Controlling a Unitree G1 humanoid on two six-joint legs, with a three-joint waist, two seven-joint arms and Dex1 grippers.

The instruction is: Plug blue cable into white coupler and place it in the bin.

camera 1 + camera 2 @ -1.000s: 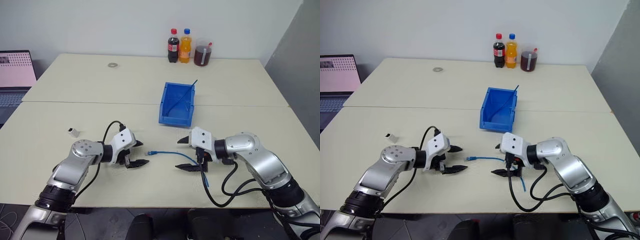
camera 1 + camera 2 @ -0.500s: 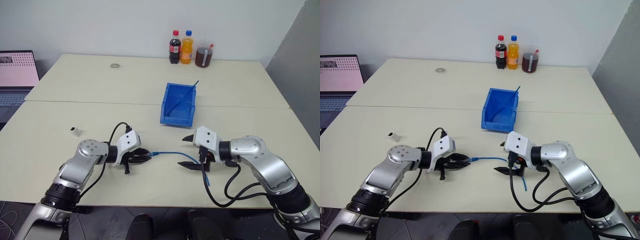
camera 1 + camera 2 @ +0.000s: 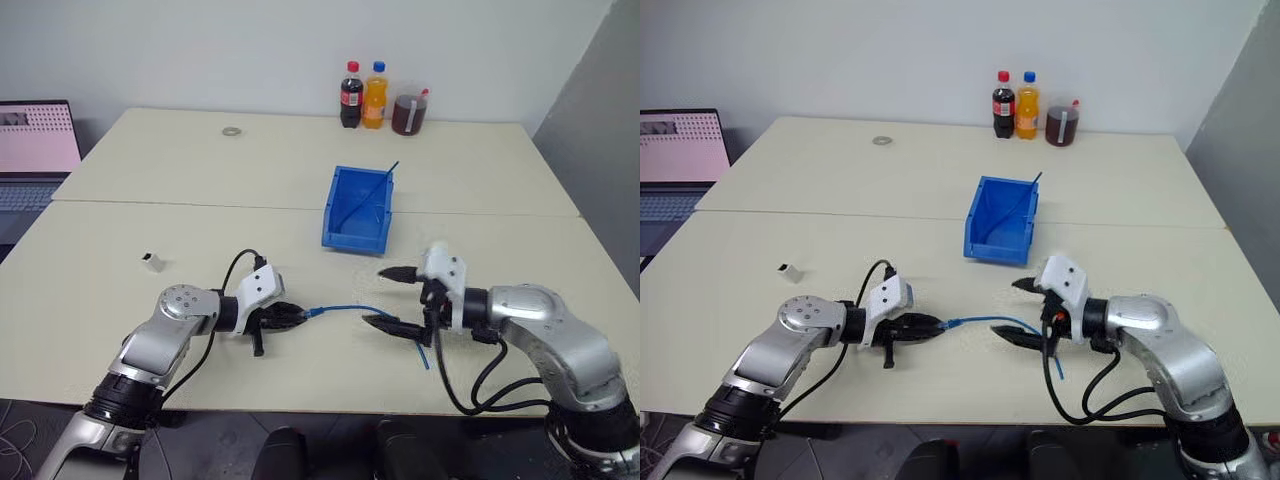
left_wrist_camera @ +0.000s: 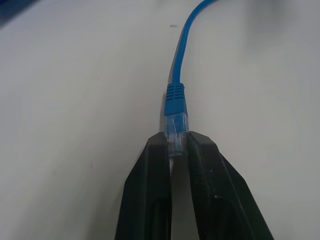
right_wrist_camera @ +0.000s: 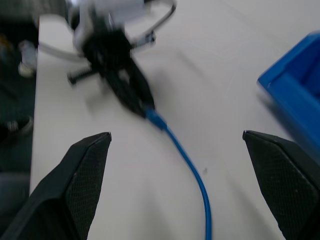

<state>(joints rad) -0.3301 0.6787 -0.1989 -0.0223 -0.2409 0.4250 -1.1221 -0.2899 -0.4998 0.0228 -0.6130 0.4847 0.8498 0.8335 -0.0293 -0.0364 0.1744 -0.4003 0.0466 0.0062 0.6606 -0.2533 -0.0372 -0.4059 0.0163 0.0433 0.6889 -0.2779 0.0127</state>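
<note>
My left gripper's fingers cover the clear plug. My right gripper grabs the blue cable by the bare boot (image 3: 315,312) (image 5: 156,119) just behind the plug next.
The blue cable (image 3: 340,309) lies on the table near its front edge, between my two grippers. My left gripper (image 3: 297,316) is shut on the cable's clear plug (image 4: 176,131), which sticks out past the black fingertips (image 4: 159,150). My right gripper (image 3: 388,298) hovers open over the cable's other stretch, apart from it, with nothing between its fingers (image 5: 88,165). The white coupler (image 3: 150,262) sits alone at the left of the table, well away from both grippers. The bin (image 3: 357,210) stands beyond the cable, in the middle of the table.
A thin dark rod (image 3: 372,184) leans inside the bin. Two bottles (image 3: 351,94) and a jar (image 3: 407,111) stand at the table's far edge, with a small ring (image 3: 233,130) to their left. A laptop (image 3: 38,140) sits off the left side.
My left gripper has moved right onto the cable's plug and shut on it. My right gripper has lifted, rolled and drawn to the right, away from the cable.
</note>
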